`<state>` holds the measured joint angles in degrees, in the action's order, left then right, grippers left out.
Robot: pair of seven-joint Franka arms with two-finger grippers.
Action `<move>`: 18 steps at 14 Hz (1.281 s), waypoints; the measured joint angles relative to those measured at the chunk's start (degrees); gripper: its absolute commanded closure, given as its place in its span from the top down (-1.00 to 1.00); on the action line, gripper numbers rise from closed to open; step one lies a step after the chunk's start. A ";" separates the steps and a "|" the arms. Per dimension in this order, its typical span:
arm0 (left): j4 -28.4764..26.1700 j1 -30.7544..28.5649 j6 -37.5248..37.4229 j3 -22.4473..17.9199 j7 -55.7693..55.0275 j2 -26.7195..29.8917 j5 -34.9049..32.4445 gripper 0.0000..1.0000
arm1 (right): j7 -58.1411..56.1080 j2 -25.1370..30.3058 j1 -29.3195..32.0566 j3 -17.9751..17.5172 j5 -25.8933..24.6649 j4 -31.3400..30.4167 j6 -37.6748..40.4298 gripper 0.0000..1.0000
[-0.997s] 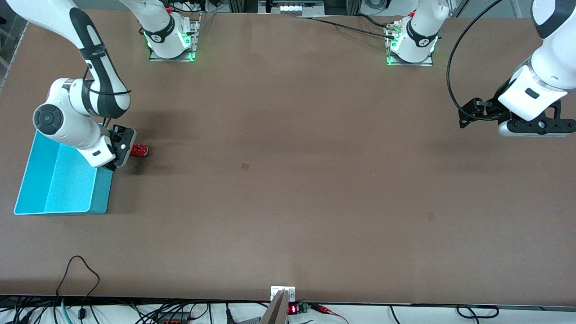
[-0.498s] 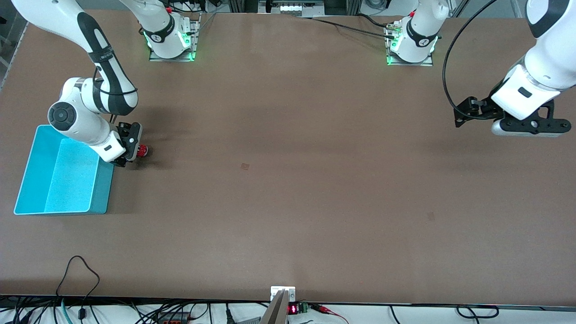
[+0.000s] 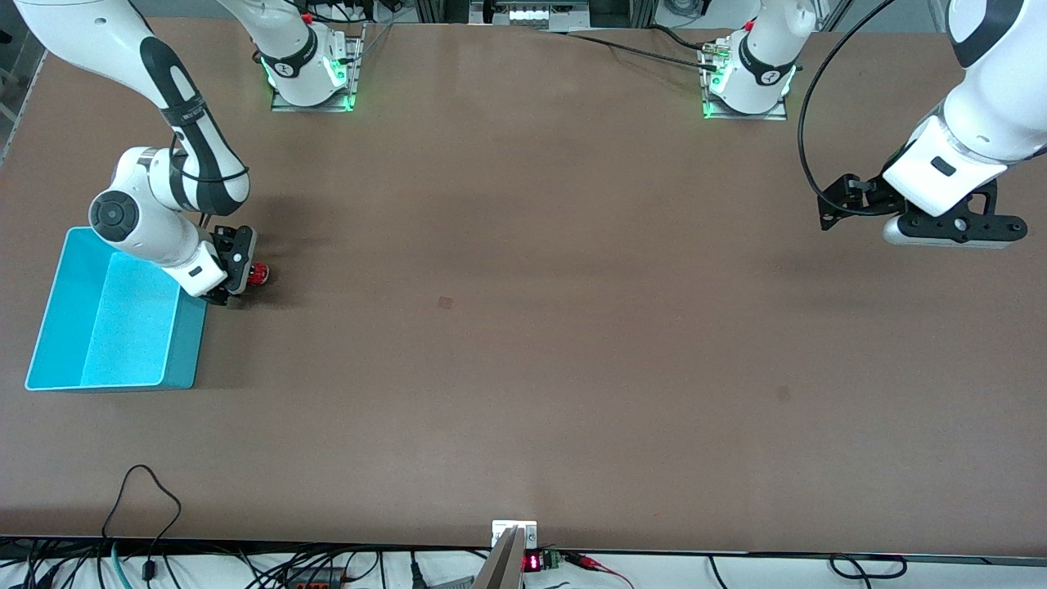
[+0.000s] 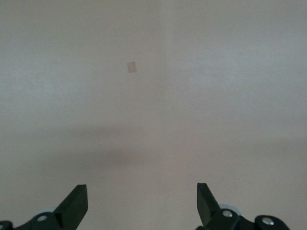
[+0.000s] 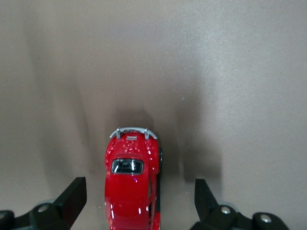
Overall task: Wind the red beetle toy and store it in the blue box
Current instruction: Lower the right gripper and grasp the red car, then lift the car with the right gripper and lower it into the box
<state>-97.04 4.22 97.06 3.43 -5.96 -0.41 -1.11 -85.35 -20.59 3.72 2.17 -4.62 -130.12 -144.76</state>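
Note:
My right gripper is open, with its fingers on either side of the red beetle toy's body (image 3: 259, 274) (image 5: 130, 191), so it should close on the toy now.
The red beetle toy (image 3: 259, 274) stands on the brown table beside the blue box (image 3: 57, 348), toward the right arm's end. In the right wrist view the toy (image 5: 130, 187) lies between my right gripper's (image 5: 139, 199) open fingers (image 5: 72, 196), closer to one finger and touching neither. My right gripper (image 3: 237, 270) is low at the toy. The box is open-topped and shows nothing inside. My left gripper (image 3: 941, 233) hangs open and empty over bare table at the left arm's end; its fingers (image 4: 74, 203) show in the left wrist view around my left gripper's (image 4: 141, 203) wide gap.
The right arm's elbow hangs over the box's corner farthest from the front camera. A small faint patch (image 3: 445, 303) marks the table's middle and also shows in the left wrist view (image 4: 131, 67). Cables run along the table edge nearest the front camera.
My right gripper has come down from beside the box to stand around the toy, hiding most of it in the front view. The left arm has drifted slightly toward the table's middle.

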 measured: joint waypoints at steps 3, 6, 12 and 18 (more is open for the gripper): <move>0.00 -0.02 0.00 0.00 0.00 0.00 0.00 1.00 | 0.00 -0.68 -0.01 0.00 0.00 -0.09 0.02 0.34; 0.00 -0.10 0.00 -0.15 0.00 0.00 0.00 1.00 | 0.02 -0.91 -0.01 0.00 0.00 -0.09 0.01 -0.54; -0.01 -0.13 0.00 -0.28 0.00 0.00 0.00 1.00 | 5.34 1.22 -0.09 -0.02 0.87 1.12 -0.69 -0.77; -0.01 -0.12 0.00 -0.21 0.00 0.00 0.00 1.00 | 31.14 8.72 -2.76 -0.51 1.19 7.56 -0.71 -0.77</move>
<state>-97.05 4.10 97.06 3.22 -5.96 -0.41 -1.11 -54.21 -11.87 0.96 1.66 -3.43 -122.56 -145.47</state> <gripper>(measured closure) 0.000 0.520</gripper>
